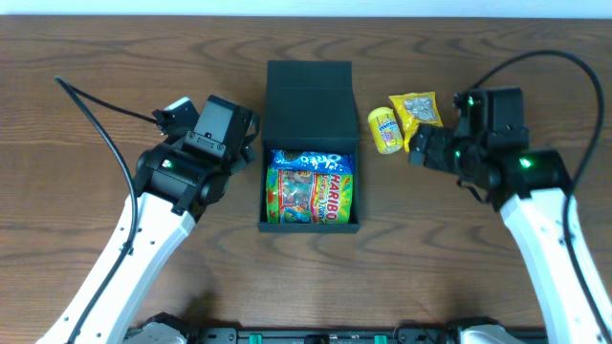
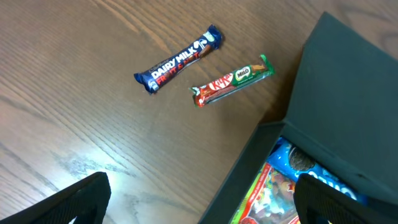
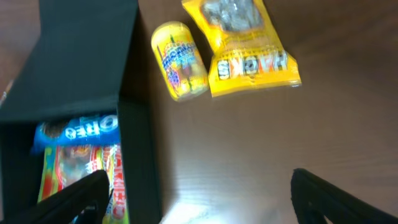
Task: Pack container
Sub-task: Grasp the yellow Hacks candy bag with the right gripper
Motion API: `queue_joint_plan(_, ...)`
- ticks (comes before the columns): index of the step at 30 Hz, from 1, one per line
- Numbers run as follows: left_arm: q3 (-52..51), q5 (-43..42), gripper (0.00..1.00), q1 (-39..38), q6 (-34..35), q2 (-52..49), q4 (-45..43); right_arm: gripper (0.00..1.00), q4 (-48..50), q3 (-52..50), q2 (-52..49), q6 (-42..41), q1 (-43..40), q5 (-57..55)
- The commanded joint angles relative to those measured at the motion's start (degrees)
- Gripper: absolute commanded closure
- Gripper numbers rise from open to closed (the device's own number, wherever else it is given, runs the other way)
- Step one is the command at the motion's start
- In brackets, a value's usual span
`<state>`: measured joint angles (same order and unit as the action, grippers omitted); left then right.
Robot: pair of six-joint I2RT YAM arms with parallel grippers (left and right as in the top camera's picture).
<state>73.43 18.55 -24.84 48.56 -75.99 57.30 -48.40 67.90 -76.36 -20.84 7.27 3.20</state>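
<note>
My right gripper should grab the yellow packet across its middle (image 1: 417, 118) next and leave both ends free, so it can lay the packet inside the container (image 1: 308, 222).
The dark teal container (image 1: 308, 222) stands open at mid-table, its flap lid (image 1: 308, 91) folded back. Inside lie a Haribo packet (image 1: 311, 196) and a blue Oreo packet (image 1: 308, 160). My left gripper (image 1: 251, 134) is open and empty beside the container's left wall (image 2: 249, 168). In the left wrist view a Dairy Milk bar (image 2: 179, 59) and a KitKat Milo bar (image 2: 231, 81) lie on the table; both are hidden in the overhead view. My right gripper (image 1: 423, 148) is open and empty, right of the container and near a yellow tube (image 1: 383, 130) and a yellow packet (image 1: 417, 113).
The wooden table (image 1: 115, 67) stretches out to both sides of the container. A black cable (image 1: 96, 105) runs across the left side. In the right wrist view the tube (image 3: 180, 60) and the packet (image 3: 245, 43) lie side by side, right of the lid (image 3: 81, 56).
</note>
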Motion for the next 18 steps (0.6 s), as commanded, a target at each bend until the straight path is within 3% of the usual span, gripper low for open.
queue_joint_plan(1,0.61,-0.09,0.05,0.22,-3.41,-0.04,1.01,0.11,5.60,0.13,-5.60,-0.09,-1.44,-0.72)
queue_joint_plan(10,0.59,-0.61,0.05,0.17,-3.41,-0.02,5.03,0.14,23.12,0.37,-23.43,-2.49,-4.28,-4.70)
queue_joint_plan(18,0.59,-2.23,0.05,0.15,-3.80,-0.02,6.10,0.21,33.55,0.37,-32.02,-2.45,-5.49,-4.72)
